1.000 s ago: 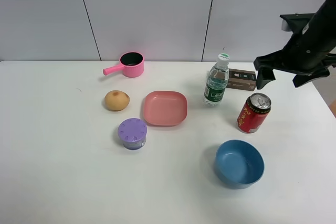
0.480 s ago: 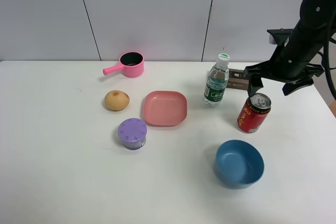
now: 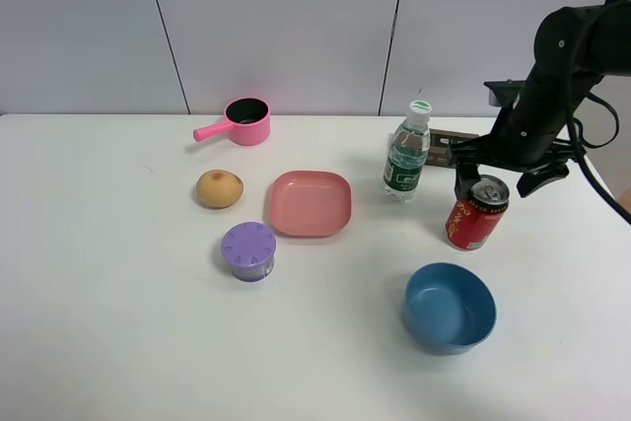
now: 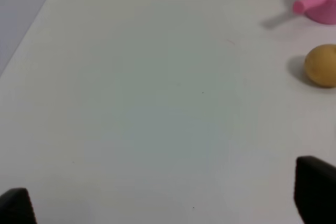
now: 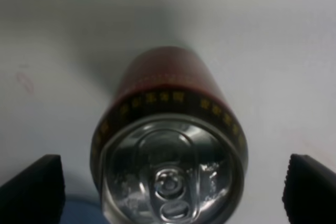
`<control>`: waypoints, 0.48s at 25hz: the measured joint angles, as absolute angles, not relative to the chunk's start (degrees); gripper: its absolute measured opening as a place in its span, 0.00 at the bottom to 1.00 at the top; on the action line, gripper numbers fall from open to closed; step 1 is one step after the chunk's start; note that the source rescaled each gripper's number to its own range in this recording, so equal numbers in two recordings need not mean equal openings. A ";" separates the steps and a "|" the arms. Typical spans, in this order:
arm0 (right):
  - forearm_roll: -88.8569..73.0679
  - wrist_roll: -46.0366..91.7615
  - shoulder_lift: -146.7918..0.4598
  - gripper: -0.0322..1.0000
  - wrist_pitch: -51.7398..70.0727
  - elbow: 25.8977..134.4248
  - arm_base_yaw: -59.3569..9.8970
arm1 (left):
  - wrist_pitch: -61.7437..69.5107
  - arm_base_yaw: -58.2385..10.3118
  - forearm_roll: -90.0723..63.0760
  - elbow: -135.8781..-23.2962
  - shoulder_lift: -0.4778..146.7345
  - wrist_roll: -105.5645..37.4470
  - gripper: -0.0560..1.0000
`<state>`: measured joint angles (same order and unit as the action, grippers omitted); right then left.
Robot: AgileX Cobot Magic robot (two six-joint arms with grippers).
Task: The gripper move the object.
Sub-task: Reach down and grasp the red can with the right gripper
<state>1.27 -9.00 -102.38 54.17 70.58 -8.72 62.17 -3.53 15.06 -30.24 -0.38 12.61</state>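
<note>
My right gripper's fingers, around the silver top [image 3: 489,191] above the red side, should lower before they close on the can.
The red drink can [image 3: 477,211] with a silver top stands upright on the white table [image 3: 118,322], right of middle. My right gripper [image 3: 498,177] is open, just above and behind the can, one finger on each side of its top. The right wrist view looks straight down on the can [image 5: 170,145], with the black fingertips [image 5: 32,192] wide apart on either side and not touching it. My left gripper [image 4: 168,203] is open over bare table at the left; it does not show in the exterior view.
A clear water bottle [image 3: 407,151] stands just left of the can, with a brown box [image 3: 454,149] behind it. A blue bowl [image 3: 450,307] sits in front of the can. A pink plate [image 3: 312,203], purple lidded container [image 3: 248,249], potato [image 3: 219,188] and pink pot [image 3: 243,122] lie further left.
My right arm has swung left and down from the table's right edge, bringing the open gripper over the can. The can and the other objects have not moved.
</note>
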 joint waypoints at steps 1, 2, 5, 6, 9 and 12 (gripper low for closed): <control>1.22 -8.96 -103.13 1.00 54.17 70.58 -8.72 | 62.17 -3.53 15.06 -30.24 -0.38 12.61 1.00; 1.01 -8.80 -103.68 1.00 54.17 70.58 -8.72 | 62.17 -3.53 15.06 -30.24 -0.38 12.61 1.00; 0.86 -8.73 -105.73 1.00 53.78 70.58 -8.72 | 62.17 -3.53 15.06 -30.24 -0.38 12.61 1.00; 0.86 -8.73 -106.06 1.00 53.57 70.58 -8.72 | 62.17 -3.53 15.06 -30.24 -0.38 12.61 1.00; 0.86 -8.73 -106.71 1.00 52.57 70.58 -8.72 | 62.17 -3.53 15.06 -30.24 -0.38 12.61 1.00; 0.73 -8.53 -107.51 0.96 52.50 70.58 -8.72 | 62.17 -3.53 15.06 -30.24 -0.38 12.61 1.00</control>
